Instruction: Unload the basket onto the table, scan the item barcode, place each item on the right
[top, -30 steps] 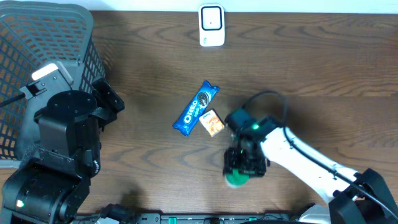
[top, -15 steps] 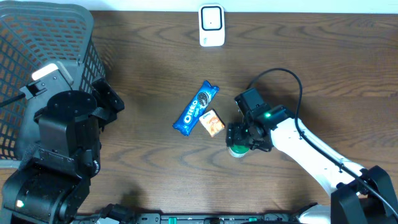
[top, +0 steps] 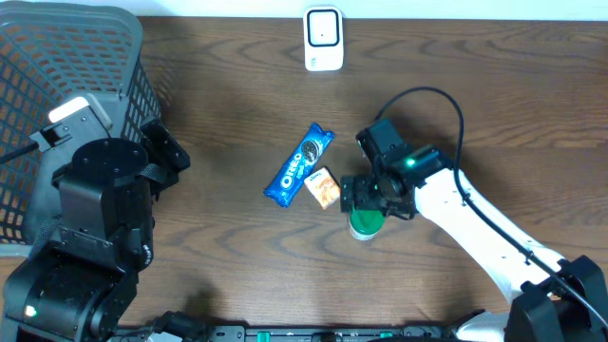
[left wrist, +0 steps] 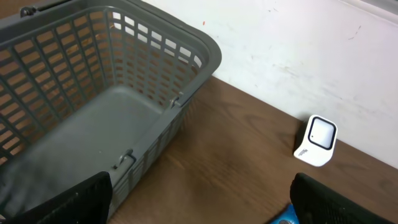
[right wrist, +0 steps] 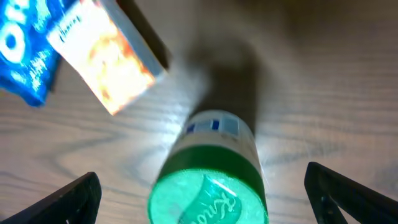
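Observation:
The canister (top: 366,225) will be gripped on its opposite sides by my right gripper, which will come from above, so the white and blue label stays free to scan.
A canister with a green lid (right wrist: 208,190) stands upright on the wooden table, its white and blue label facing away. My right gripper (right wrist: 205,200) hangs over it, open, with each finger well clear of the lid. In the overhead view the canister (top: 366,225) is just right of a small orange box (top: 325,187) and a blue Oreo pack (top: 299,165). The white scanner (top: 323,38) stands at the far edge. My left gripper (left wrist: 196,208) is open and empty beside the basket.
A grey plastic basket (top: 66,104) fills the left side of the table; its rim (left wrist: 186,43) is close to the left gripper. The right arm's black cable (top: 427,95) loops above the table. Bare wood lies between the scanner and the items.
The right gripper carried the canister from the front edge toward the middle of the table and opened wide, letting it go. The left arm has not moved.

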You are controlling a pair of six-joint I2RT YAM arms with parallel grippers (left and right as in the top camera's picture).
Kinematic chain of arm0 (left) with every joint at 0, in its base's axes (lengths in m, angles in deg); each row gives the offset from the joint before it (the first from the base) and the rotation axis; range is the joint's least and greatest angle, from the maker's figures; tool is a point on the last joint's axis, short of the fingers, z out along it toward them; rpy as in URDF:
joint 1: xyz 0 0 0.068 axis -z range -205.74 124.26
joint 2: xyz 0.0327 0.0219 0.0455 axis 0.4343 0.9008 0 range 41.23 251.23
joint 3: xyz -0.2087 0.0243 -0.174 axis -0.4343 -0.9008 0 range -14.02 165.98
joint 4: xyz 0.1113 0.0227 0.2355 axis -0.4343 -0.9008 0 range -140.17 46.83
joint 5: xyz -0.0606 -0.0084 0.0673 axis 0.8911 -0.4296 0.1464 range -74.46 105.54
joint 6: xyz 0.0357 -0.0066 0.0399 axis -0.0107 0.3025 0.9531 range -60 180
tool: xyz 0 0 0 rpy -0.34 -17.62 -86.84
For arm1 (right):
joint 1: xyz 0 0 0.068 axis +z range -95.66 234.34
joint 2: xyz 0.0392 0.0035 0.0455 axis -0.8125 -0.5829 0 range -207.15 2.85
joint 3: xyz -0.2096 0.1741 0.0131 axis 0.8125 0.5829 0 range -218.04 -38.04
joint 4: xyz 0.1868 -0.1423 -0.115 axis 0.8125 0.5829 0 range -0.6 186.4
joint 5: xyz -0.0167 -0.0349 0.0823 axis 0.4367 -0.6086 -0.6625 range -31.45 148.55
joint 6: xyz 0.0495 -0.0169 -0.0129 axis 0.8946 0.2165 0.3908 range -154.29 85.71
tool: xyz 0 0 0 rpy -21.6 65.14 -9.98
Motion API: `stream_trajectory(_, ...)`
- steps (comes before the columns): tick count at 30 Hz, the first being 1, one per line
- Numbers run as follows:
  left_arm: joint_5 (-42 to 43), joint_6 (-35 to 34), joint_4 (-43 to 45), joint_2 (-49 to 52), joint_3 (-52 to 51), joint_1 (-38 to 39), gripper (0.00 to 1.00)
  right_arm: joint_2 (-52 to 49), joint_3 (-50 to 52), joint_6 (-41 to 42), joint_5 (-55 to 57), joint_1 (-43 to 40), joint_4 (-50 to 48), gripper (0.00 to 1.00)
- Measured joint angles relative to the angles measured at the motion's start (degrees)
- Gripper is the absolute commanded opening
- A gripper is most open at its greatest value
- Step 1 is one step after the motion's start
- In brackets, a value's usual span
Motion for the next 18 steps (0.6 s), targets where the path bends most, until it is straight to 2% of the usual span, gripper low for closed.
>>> stream_trajectory(8,0.00,0.00,0.00,0.00,0.00,0.00,0.92,-0.09,3.39,6.86,5.79,1.27,0.04,0.99)
stream_trajectory(18,0.00,0.00,0.00,0.00,0.00,0.02,0.91,-0.22,4.61,10.01,6.80,7.52,0.13,0.99)
